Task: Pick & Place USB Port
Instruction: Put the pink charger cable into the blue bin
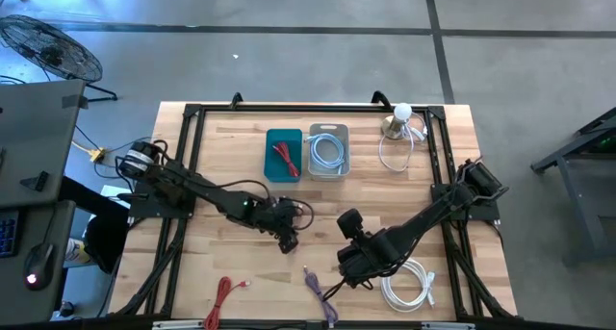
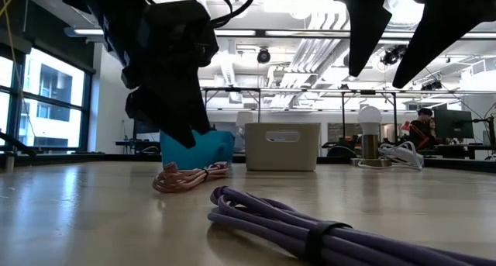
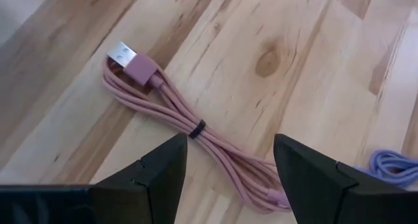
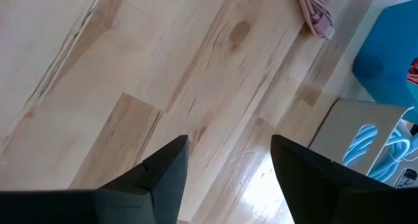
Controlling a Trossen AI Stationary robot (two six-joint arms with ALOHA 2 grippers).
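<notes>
My left gripper picks up the pink USB cable by its tied middle [image 3: 198, 130] next, then drops the cable into the teal bin.
A pink USB cable [image 3: 196, 129] lies coiled and tied on the wood, its silver plug [image 3: 124, 54] at one end. In the low view the pink cable [image 2: 190, 175] rests on the table in front of the teal bin [image 2: 198, 148]. My left gripper [image 3: 228, 142] hovers open just above this coil, near the table's middle [image 1: 289, 236]. My right gripper [image 4: 228, 142] is open over bare wood, right of centre and toward the near edge [image 1: 351, 263].
The teal bin [image 1: 283, 154] holds a red cable; the grey bin [image 1: 327, 152] beside it holds a blue one. A purple cable [image 1: 318, 287], a red cable [image 1: 223, 296] and a white cable [image 1: 409, 287] lie near the near edge. A lamp [image 1: 402, 118] stands far right.
</notes>
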